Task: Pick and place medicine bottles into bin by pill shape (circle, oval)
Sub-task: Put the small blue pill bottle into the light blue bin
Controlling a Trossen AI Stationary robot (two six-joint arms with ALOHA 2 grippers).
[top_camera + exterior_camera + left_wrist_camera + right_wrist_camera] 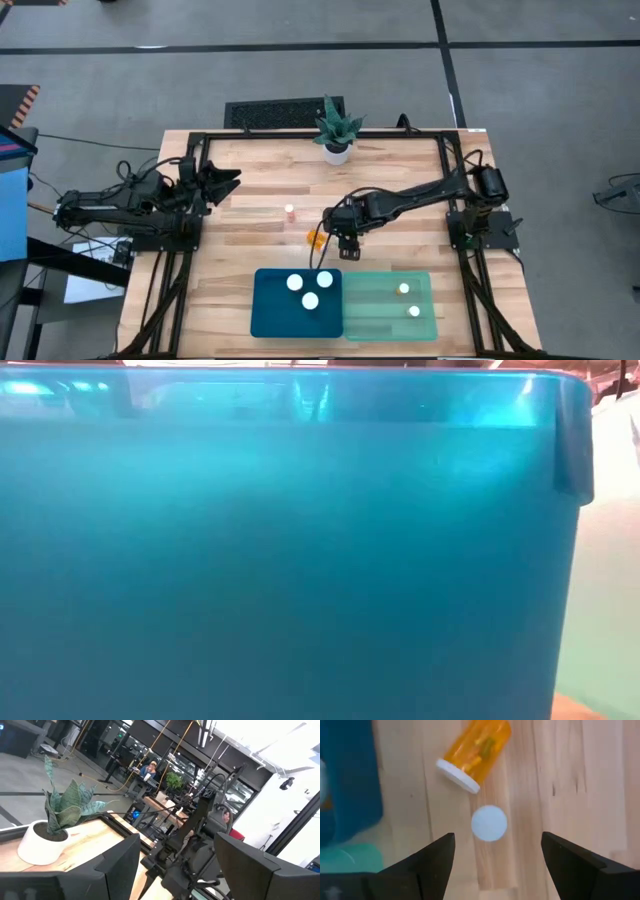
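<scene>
My right gripper is to reach the bottle and grab its white cap from above, as the medicine bottle stands upright with its cap facing up while I sort by pill shape.
My right gripper (336,246) (496,862) hangs open over the table's middle, fingers pointing steeply down. Below and just ahead of its fingertips a white-capped medicine bottle (489,823) stands upright. Beyond that one an amber bottle (475,752) (316,238) lies on its side. Another small bottle (289,211) stands farther toward the far edge. The dark blue bin (270,312) holds three bottles and the mint green bin (380,315) holds two. My left gripper (228,181) (175,870) waits open at the table's left side, raised and about level.
A white pot with a green plant (336,138) (47,837) stands at the far edge, with a black grille (285,112) behind it. The two bins sit side by side at the near edge. In the low view, the blue bin's wall (280,560) blocks nearly everything.
</scene>
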